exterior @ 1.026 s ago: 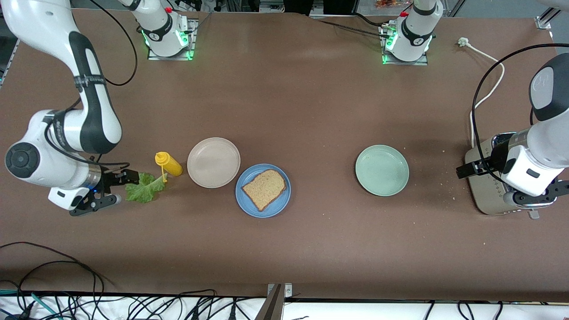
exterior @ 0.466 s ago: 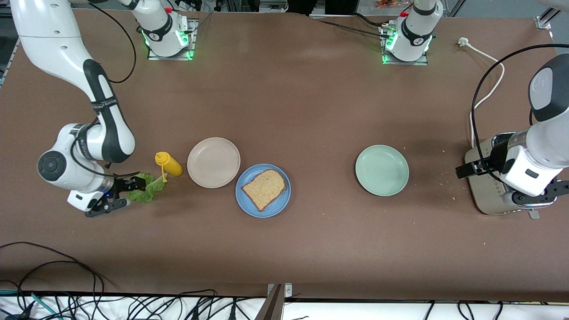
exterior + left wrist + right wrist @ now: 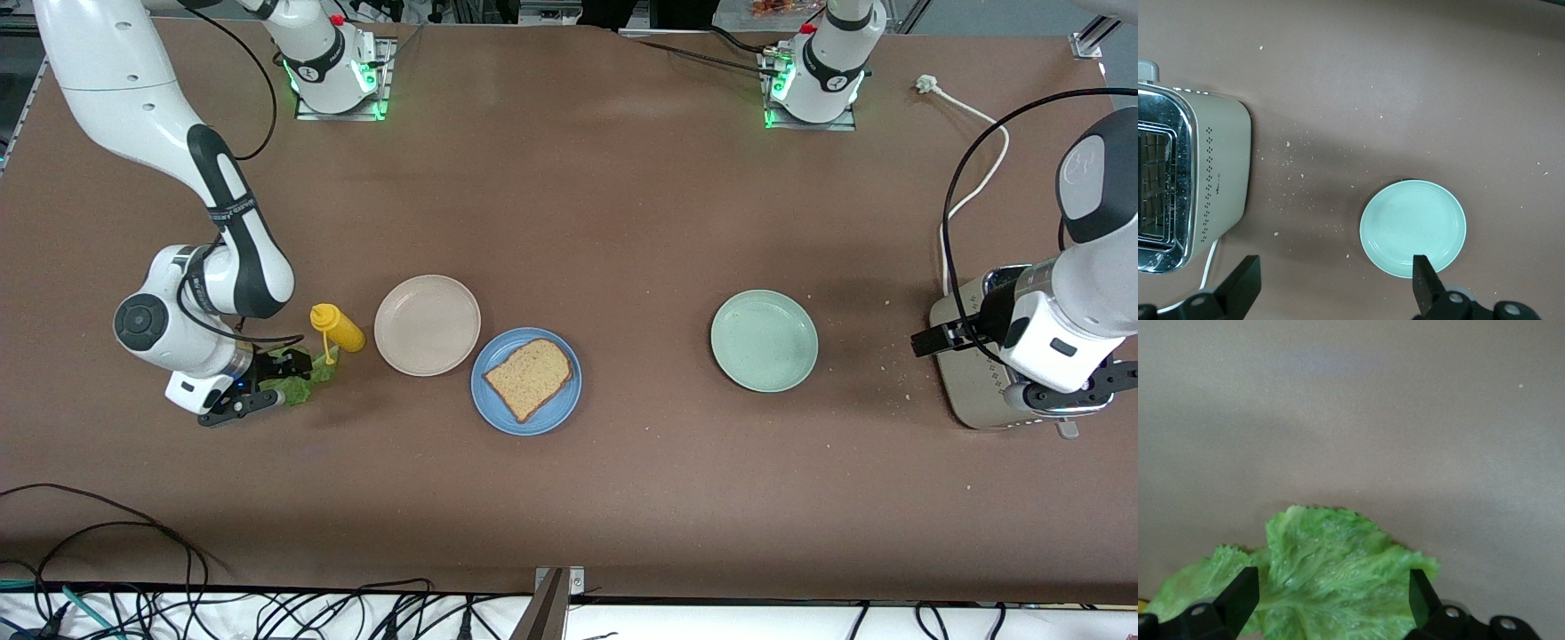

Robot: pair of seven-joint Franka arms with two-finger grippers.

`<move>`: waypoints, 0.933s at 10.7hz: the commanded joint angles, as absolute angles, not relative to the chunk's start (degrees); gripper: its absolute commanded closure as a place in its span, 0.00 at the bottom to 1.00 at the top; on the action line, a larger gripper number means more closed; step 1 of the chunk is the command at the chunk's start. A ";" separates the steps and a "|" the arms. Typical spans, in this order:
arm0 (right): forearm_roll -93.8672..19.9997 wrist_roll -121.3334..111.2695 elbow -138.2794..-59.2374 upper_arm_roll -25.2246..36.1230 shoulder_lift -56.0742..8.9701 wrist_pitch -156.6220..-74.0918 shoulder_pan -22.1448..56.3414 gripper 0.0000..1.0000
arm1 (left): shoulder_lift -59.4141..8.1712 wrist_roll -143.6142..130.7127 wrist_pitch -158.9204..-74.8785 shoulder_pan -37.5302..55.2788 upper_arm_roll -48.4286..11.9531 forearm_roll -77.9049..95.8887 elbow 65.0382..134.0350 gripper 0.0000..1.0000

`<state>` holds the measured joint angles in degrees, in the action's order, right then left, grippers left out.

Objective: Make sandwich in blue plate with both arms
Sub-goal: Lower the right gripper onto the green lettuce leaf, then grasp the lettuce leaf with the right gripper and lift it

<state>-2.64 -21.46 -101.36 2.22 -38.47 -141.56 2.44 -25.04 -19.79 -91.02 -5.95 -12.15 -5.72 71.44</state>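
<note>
My right gripper will close now, because its fingers are low on both sides of the lettuce leaf in the right wrist view.
One brown bread slice [image 3: 528, 378] lies on the blue plate [image 3: 498, 407], a little nearer the front camera than the beige plate. A ruffled green lettuce leaf [image 3: 313, 373] [image 3: 1325, 553] lies on the table at the right arm's end, beside a yellow bottle. My right gripper [image 3: 280, 382] [image 3: 1331, 590] is low over the leaf and open, with one finger on each side of it. My left gripper [image 3: 1080, 400] [image 3: 1335, 283] hangs open and empty over the toaster [image 3: 978, 382] [image 3: 1191, 193] at the left arm's end, waiting.
A yellow squeeze bottle [image 3: 336, 327] lies close to the lettuce and the right gripper. A beige plate [image 3: 427, 324] sits close to the blue plate. A pale green plate [image 3: 764, 340] [image 3: 1413, 227] sits between the blue plate and the toaster. The toaster's white cable [image 3: 973, 169] trails toward the bases.
My right gripper has slid toward the lettuce and come down, so its open fingers now straddle the leaf. The left arm has not moved.
</note>
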 commanded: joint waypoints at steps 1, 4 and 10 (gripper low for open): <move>-3.52 -22.67 -102.74 1.49 -38.50 -143.61 1.76 0.12 | -24.17 -18.81 -90.62 -6.15 -12.57 -7.47 72.25 0.00; -3.52 -25.30 -102.74 1.49 -38.32 -143.44 1.76 0.81 | -24.17 -18.72 -90.62 -6.15 -12.66 -7.47 72.25 0.00; -3.43 -25.84 -102.66 0.97 -33.41 -139.24 1.76 1.00 | -24.26 -18.72 -90.62 -6.06 -12.57 -7.47 72.25 0.00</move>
